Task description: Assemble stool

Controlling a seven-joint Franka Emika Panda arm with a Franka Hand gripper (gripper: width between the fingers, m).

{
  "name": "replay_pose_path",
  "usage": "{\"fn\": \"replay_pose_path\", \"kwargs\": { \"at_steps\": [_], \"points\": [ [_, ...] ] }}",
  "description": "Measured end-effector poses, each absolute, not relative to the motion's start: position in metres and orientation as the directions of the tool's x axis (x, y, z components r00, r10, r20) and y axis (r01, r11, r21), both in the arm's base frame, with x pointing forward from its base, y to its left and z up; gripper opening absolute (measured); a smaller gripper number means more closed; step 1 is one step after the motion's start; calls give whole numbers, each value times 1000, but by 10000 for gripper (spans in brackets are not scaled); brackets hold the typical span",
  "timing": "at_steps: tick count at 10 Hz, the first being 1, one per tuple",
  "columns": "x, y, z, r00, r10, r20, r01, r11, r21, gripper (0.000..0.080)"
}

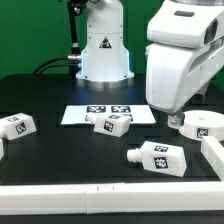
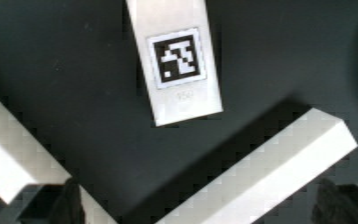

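The front stool leg needs its threaded end free to screw into the round white seat, so my gripper should grab the leg by its tagged block body [image 1: 165, 158] next.
Three chunky white stool legs with black-and-white tags lie on the black table: one at the exterior view's left [image 1: 17, 126], one in the middle [image 1: 112, 124], one nearer the front [image 1: 160, 157]. The round white seat [image 1: 205, 125] lies at the right. The white arm [image 1: 180, 55] hangs above the table between the middle leg and the seat, and its housing hides most of my gripper there. In the wrist view my gripper [image 2: 194, 210] is open and empty, its dark fingers [image 2: 43, 205] at the two lower corners. A tagged leg [image 2: 179, 65] lies on the table well below it, untouched.
The marker board [image 1: 95, 113] lies behind the middle leg. A low white rail runs along the front [image 1: 110, 190] and up the right side [image 1: 213, 150]. White rail pieces also show in the wrist view [image 2: 274, 165], beside the leg. The robot base [image 1: 103, 50] stands at the back.
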State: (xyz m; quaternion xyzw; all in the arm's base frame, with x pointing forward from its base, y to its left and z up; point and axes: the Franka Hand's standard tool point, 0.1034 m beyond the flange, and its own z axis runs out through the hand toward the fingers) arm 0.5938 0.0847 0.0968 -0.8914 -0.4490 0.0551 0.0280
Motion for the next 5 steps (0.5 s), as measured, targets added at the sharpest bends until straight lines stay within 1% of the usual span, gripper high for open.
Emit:
{"fn": "replay_pose_path", "kwargs": {
  "at_steps": [1, 5],
  "points": [
    [593, 84, 97, 590, 803, -81, 796, -595, -107, 649],
    [594, 83, 96, 590, 804, -80, 797, -595, -105, 649]
  ]
}}
